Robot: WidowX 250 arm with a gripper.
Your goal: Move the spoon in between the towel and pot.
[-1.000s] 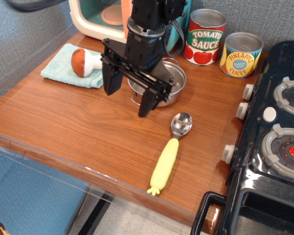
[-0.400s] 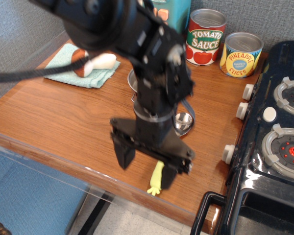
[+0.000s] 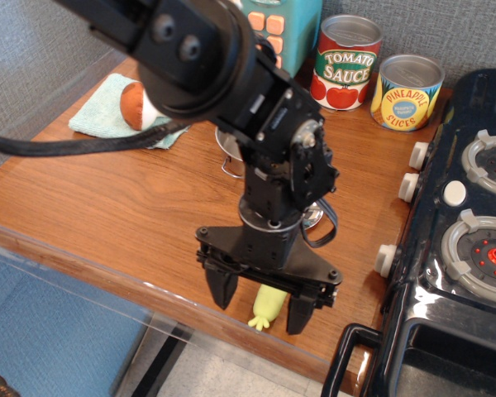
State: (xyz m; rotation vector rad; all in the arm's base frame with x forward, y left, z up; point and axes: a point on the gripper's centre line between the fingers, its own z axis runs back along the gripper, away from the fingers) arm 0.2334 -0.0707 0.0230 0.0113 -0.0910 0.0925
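My gripper picks up the spoon by its pale-yellow handle next, to move it between the towel and pot.
My gripper is open, with its two black fingers on either side of the notched end of the spoon's pale-yellow handle near the table's front edge. The arm hides the rest of the handle; a sliver of the silver bowl shows behind the wrist. The teal towel lies at the back left with a toy mushroom on it. The steel pot is mostly hidden behind the arm; only its rim and one wire loop handle show.
A tomato sauce can and a pineapple slices can stand at the back. A black toy stove fills the right side. A teal toy appliance stands behind the arm. The table's front edge is close to the gripper.
The arm has moved from above the pot toward the front edge and come down over the spoon's handle. The open fingers now straddle the handle's end. The spoon has not moved.
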